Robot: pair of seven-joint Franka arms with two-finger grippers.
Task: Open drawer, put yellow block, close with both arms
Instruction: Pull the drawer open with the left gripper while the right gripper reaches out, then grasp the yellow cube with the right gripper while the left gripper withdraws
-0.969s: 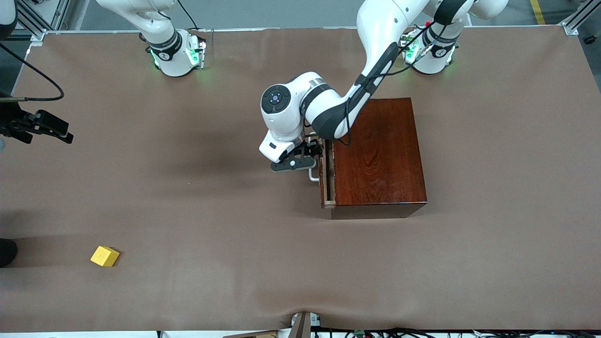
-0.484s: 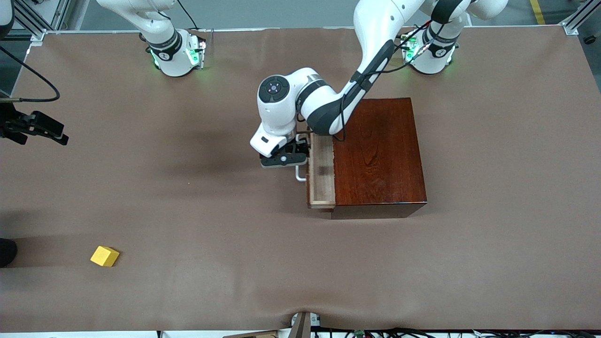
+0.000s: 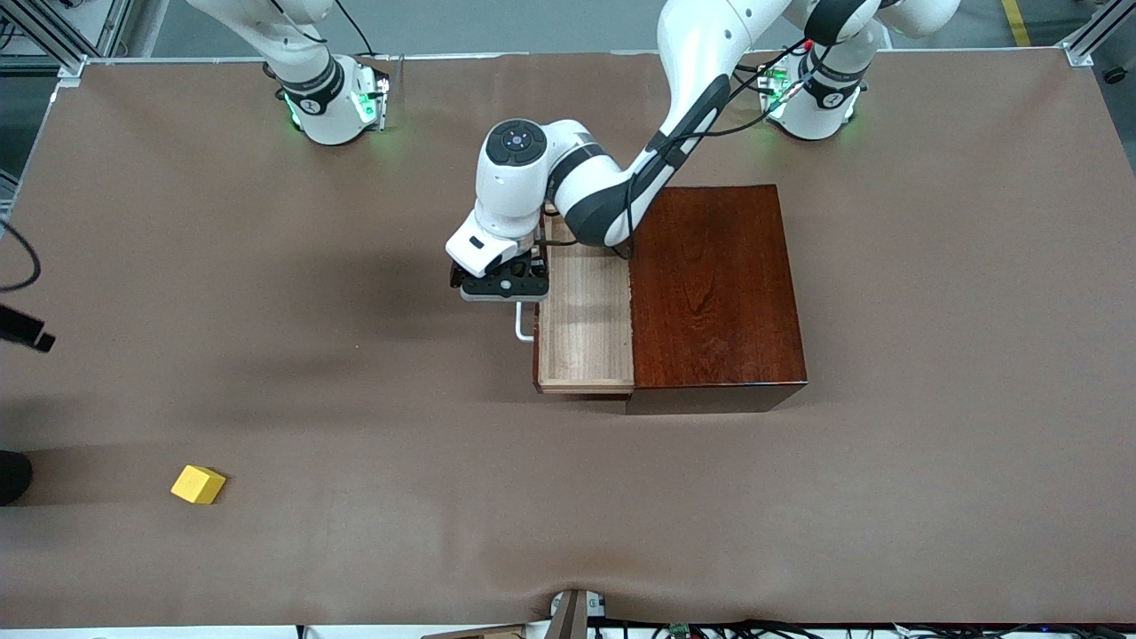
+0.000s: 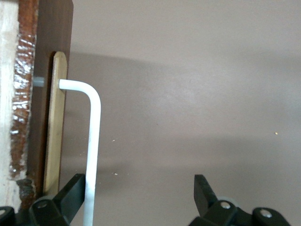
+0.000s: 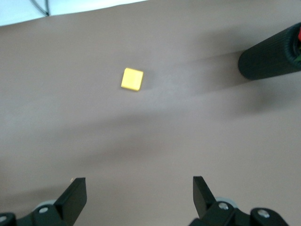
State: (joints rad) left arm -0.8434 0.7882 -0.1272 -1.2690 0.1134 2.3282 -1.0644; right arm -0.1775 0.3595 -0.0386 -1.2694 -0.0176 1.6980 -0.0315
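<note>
My right gripper picks up the yellow block [image 3: 198,485] by its opposite sides next, to put it into the open drawer [image 3: 581,319].
The dark reddish-brown box [image 3: 714,284] stands mid-table. Its light-wood drawer [image 3: 581,319] is slid out toward the right arm's end and holds nothing. My left gripper [image 3: 501,286] is open over the white handle [image 3: 524,325]. In the left wrist view the handle bar [image 4: 94,136] runs between the spread fingers of the left gripper [image 4: 141,186], close against one finger [image 4: 70,190]. The yellow block [image 3: 198,485] lies on the table near the front camera, toward the right arm's end. My right gripper [image 5: 138,188] is open and empty above bare table, apart from the yellow block [image 5: 132,79].
The brown table cover [image 3: 355,373] spreads wide between the drawer and the block. A dark cylinder [image 5: 268,54] stands near the block in the right wrist view. The cylinder [image 3: 12,476] sits at the front view's left edge, beside the block.
The left gripper has drawn the handle toward the right arm's end, and the drawer has slid well out of the box. The right gripper has shifted toward the front camera, mostly leaving the front view.
</note>
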